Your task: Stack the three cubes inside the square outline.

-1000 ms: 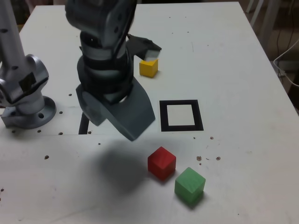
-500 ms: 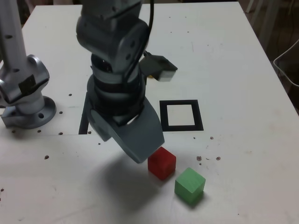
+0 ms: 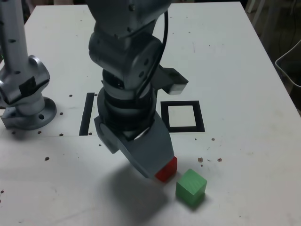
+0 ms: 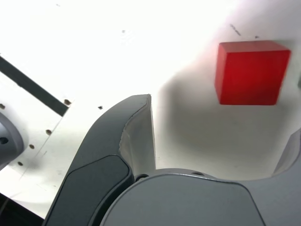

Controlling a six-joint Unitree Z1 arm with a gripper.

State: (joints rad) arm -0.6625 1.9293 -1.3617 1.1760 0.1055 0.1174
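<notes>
White table shows between my open fingers and the red cube's near side in the wrist view, so my gripper should lower about 4 cm and move about 3 cm across toward the cube before it closes on it.
The red cube lies on the white table near the front, half covered by my gripper, which hangs just over it. In the wrist view the red cube sits a little ahead of my gripper, whose jaws are open, spread wider than the cube and holding nothing. The green cube rests just to the exterior view's right of the red one, apart from it. The square outline, black tape with a white centre, has nothing in it and lies behind both cubes. The yellow cube is hidden behind the arm.
A straight black strip is taped to the exterior view's left of the arm, also seen as the strip in the wrist view. The arm's grey base stands at the left edge. Small screw holes dot the table.
The arm has swung forward and to the exterior view's right, lowering the open gripper from beside the yellow cube to over the red cube. The yellow cube is now covered by the arm.
</notes>
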